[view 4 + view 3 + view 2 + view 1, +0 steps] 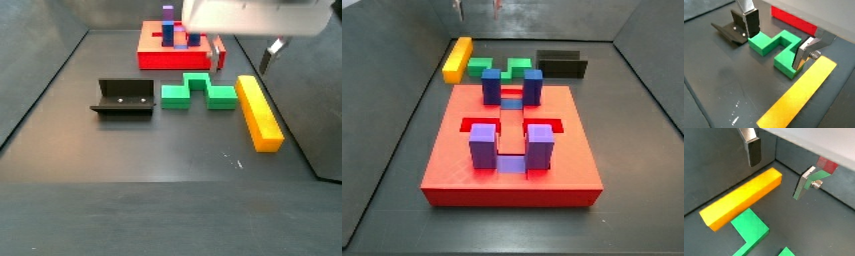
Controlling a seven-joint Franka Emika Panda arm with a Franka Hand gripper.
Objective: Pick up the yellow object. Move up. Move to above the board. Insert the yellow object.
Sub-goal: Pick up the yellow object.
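My gripper grabs the yellow object across its middle next, since the long yellow object would possibly tip if held by one end.
The yellow object is a long yellow-orange bar lying flat on the dark floor, also seen in both wrist views and in a side view. The board is a red slab with upright blue and purple blocks; it also shows in a side view. My gripper hangs open and empty above the floor, between the board and the bar's near end. Its fingers are spread wide and touch nothing.
A green notched block lies right beside the bar, under the gripper in a wrist view. The dark fixture stands beyond the green block. Grey walls enclose the floor on all sides.
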